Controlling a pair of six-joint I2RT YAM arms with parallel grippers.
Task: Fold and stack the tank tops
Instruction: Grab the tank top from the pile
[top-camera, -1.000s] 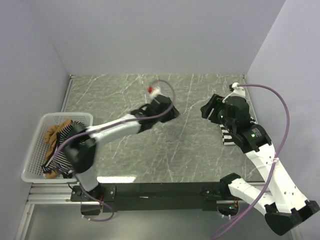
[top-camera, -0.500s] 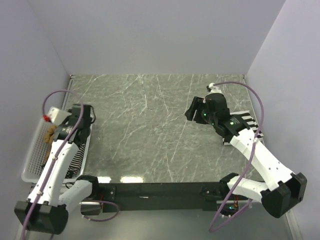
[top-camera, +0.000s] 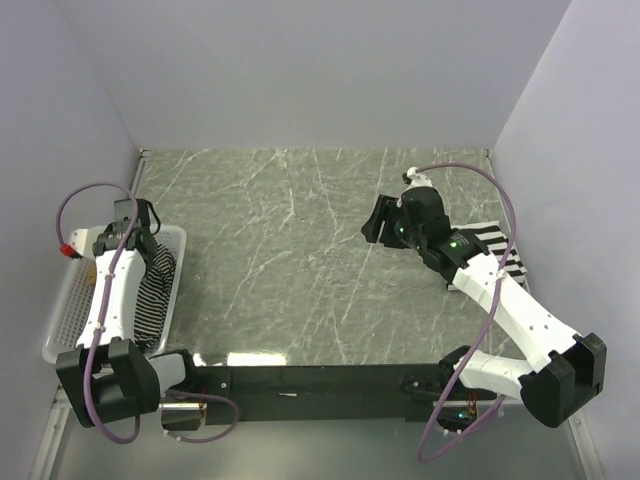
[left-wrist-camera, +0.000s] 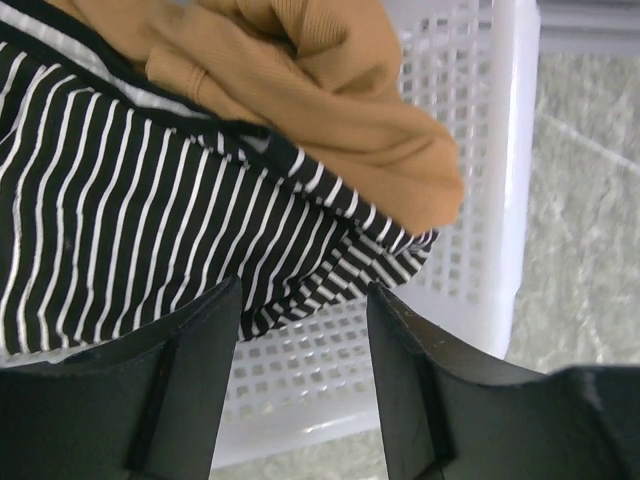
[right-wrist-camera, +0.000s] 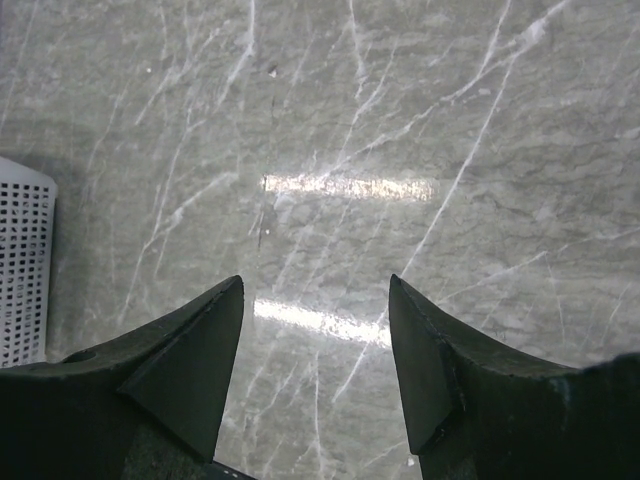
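Observation:
My left gripper moves toward the thin-striped tank top's raised band (left-wrist-camera: 346, 203) next, before closing, since my fingertips stop short in the left wrist view.
The thin-striped tank top (left-wrist-camera: 120, 220) lies crumpled in the white mesh basket (left-wrist-camera: 470, 250), with the tan-brown tank top (left-wrist-camera: 330, 90) bunched on top of it. My left gripper (left-wrist-camera: 303, 290) hovers open just above them, at the basket's edge, with nothing between its fingers; from above it (top-camera: 150, 252) sits over the basket (top-camera: 62, 315). The wide-striped tank top (top-camera: 493, 238) lies folded flat at the right of the table, partly under my right arm. My right gripper (top-camera: 375, 225) hangs open and empty over bare table (right-wrist-camera: 316, 282), left of that top.
The basket stands at the table's left edge; one corner of it (right-wrist-camera: 22, 270) shows in the right wrist view. Purple cables loop off both wrists. Walls close the table in at the back and sides. The marble tabletop (top-camera: 290, 240) lies between the two grippers.
My left arm swung from the table's middle back to the left, over the basket, and its jaws widened. My right gripper drifted left, away from the folded wide-striped top.

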